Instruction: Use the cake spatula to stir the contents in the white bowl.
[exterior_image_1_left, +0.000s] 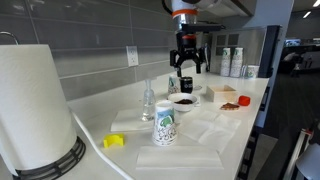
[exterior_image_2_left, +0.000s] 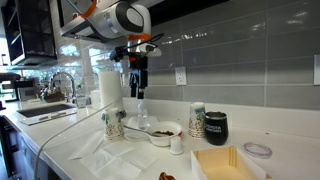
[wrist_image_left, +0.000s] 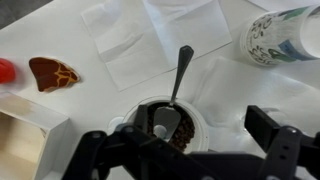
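Note:
My gripper picks up the cake spatula (wrist_image_left: 179, 78) by its dark handle next, a finger on either side, leaving the spatula's blade free to stir in the bowl.
The white bowl (wrist_image_left: 196, 122) sits on the counter beside the white napkins and holds the dark reddish-brown contents (wrist_image_left: 181, 131). It also shows in both exterior views (exterior_image_1_left: 184, 102) (exterior_image_2_left: 161, 132). The cake spatula (wrist_image_left: 179, 78) rests with its blade in the bowl, and its dark handle leans out over the rim. My gripper (wrist_image_left: 186, 150) is open and empty. It hangs above the bowl with a finger on either side and does not touch the spatula. It shows above the bowl in both exterior views (exterior_image_1_left: 187, 62) (exterior_image_2_left: 138, 72).
A tall printed paper cup (wrist_image_left: 276, 35) (exterior_image_1_left: 164, 125) stands near the bowl. An empty tan tray (exterior_image_1_left: 229, 97) is beside it. A paper towel roll (exterior_image_1_left: 35, 100), a clear bottle (exterior_image_1_left: 148, 100), a black mug (exterior_image_2_left: 216, 126) and the tiled back wall are close.

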